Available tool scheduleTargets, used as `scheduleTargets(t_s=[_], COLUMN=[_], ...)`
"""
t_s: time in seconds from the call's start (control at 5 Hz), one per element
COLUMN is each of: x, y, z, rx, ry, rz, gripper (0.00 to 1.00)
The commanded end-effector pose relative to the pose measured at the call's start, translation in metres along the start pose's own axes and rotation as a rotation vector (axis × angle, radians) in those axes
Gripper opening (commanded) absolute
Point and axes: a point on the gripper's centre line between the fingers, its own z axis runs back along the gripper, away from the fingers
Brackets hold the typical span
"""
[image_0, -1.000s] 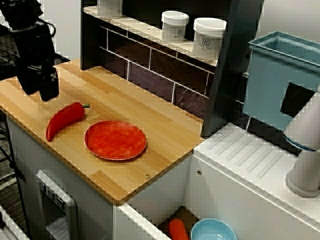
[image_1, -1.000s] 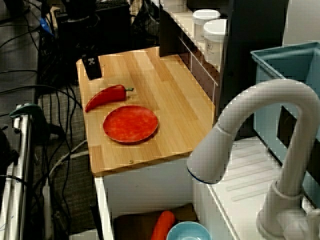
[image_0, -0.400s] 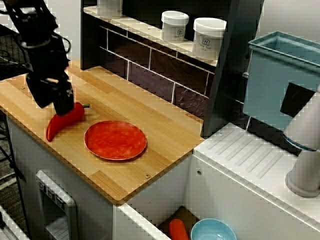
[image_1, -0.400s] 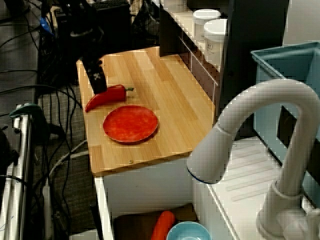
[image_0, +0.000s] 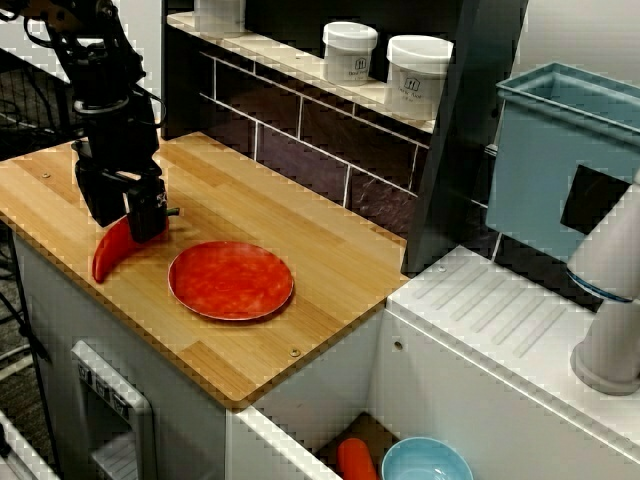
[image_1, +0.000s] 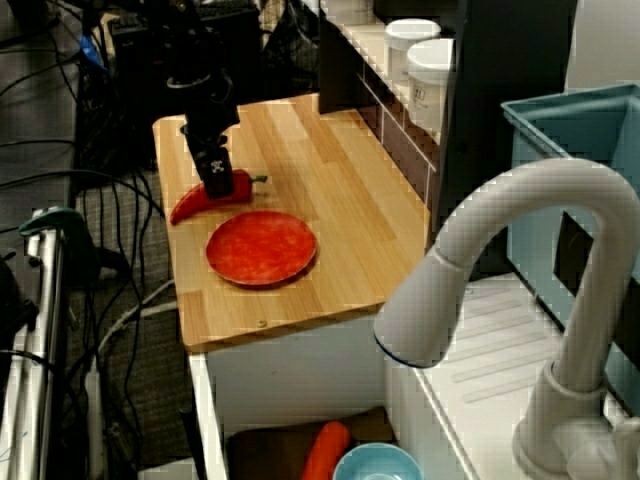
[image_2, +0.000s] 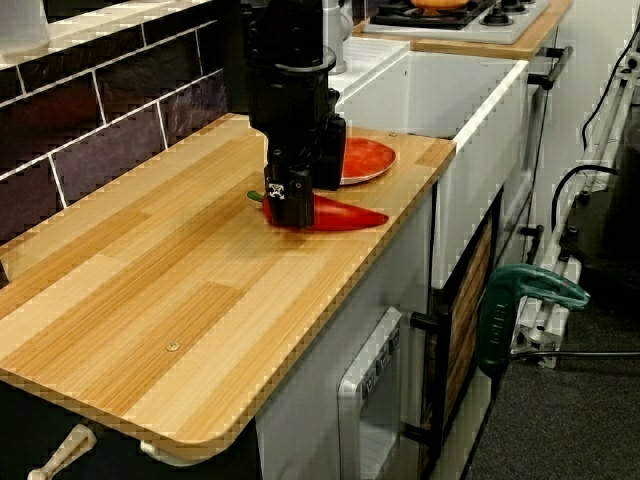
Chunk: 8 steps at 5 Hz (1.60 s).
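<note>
My gripper is to grab the red chili pepper by its stem end (image_0: 171, 213) next, so it can lay the pepper on the round red plate (image_0: 231, 280).
A red chili pepper (image_0: 108, 252) lies on the wooden counter (image_0: 300, 230), just left of a round red plate (image_0: 231, 280). My black gripper (image_0: 128, 222) has come down over the pepper's stem end, and its fingers stand open on either side of it, low at the wood. In the view from the sink side, the gripper (image_1: 220, 185) covers the pepper's (image_1: 190, 203) right half, with the plate (image_1: 262, 247) in front. The view from the counter's end shows the gripper (image_2: 290, 208) at the pepper (image_2: 345, 214), its tip pointing at the counter edge, and the plate (image_2: 365, 158) behind.
Two white jars (image_0: 350, 50) (image_0: 418, 65) stand on the shelf above the dark tiled back wall. A blue bin (image_0: 565, 150) and a grey faucet (image_1: 520, 290) are to the right. The sink below holds a blue bowl (image_0: 425, 462) and an orange vegetable (image_0: 355, 458).
The gripper has travelled from the counter's far left corner rightward and down onto the pepper's stem end. The pepper and plate have not moved.
</note>
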Motion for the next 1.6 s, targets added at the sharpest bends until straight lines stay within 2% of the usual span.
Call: scheduleTargets(t_s=[0.0,0.2,0.4,0.6,1.0,1.4], x=[0.003,0.0,0.001,-0.001,-0.006,-0.001], y=[0.003,0.004,0.006,0.003,-0.011,-0.04], z=[-0.009,-0.01,-0.006,0.012,0.033,0.029], rx=[0.019,0.024,0.007,-0.02,-0.053,-0.051], ry=[0.013,0.002,0.029,0.028,-0.018,-0.064], rz=[-0.01,-0.024,-0.04,-0.083,-0.14,-0.167], gripper=[0.18,0.0,0.0,0.0,0.0,0.0])
